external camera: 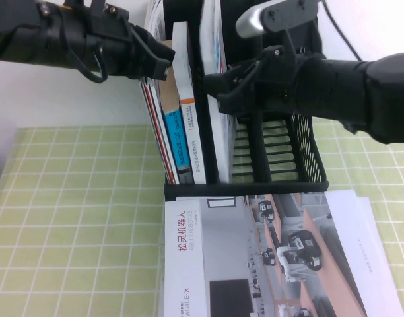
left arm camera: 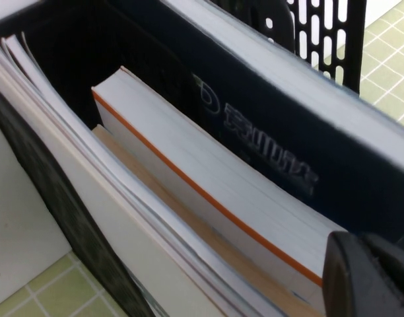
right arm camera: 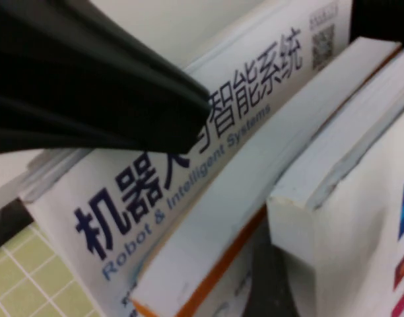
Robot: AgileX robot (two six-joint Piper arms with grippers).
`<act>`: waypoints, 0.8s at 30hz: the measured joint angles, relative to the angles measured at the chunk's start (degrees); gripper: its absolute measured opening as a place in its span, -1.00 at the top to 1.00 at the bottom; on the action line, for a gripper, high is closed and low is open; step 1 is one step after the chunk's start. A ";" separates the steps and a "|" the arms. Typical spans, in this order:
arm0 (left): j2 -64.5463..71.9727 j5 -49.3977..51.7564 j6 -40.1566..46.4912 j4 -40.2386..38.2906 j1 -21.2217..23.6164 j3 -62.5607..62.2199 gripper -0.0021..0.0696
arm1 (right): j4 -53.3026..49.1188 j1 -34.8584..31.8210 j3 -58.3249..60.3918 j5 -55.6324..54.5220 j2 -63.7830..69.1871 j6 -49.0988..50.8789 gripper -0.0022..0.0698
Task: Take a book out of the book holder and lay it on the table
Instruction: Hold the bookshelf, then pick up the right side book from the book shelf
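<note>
The white book's lower part sits down in the holder's slot and its upper part is within reach, so my right gripper will next grip its upper edge to take it out.
The black book holder [external camera: 307,152] stands upright at the middle of the green gridded table [external camera: 76,218]. The book [external camera: 212,72], thin and white, stands in a middle slot; the right wrist view shows its white cover [right arm camera: 347,251] with blue and pink-red print at the frame's edge. My right gripper [external camera: 218,91] is open at the book's upper edge, reaching in from the right, and one black finger [right arm camera: 90,79] lies across the neighbouring covers. My left gripper [external camera: 164,61] hangs at the tops of the books in the left slot.
A thicker white-spined book with an orange band, a blue-spined book and several thin magazines fill the left slot. A magazine with robot photos [external camera: 235,257] lies flat in front of the holder, over a white sheet [external camera: 373,251]. A white wall [external camera: 70,99] stands behind.
</note>
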 joint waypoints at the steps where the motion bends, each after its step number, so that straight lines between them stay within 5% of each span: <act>1: 0.00 -0.10 0.00 0.00 0.00 0.00 0.95 | 0.41 0.17 -0.36 0.00 0.61 -0.40 -0.31; 19: 0.17 -0.10 0.59 -1.17 0.00 0.00 0.95 | 7.75 0.12 -2.37 -4.77 6.26 -1.21 -0.31; 24: 0.32 -0.10 0.81 -1.78 0.00 0.00 0.95 | 8.00 0.12 -2.74 -10.38 7.79 -1.89 -0.11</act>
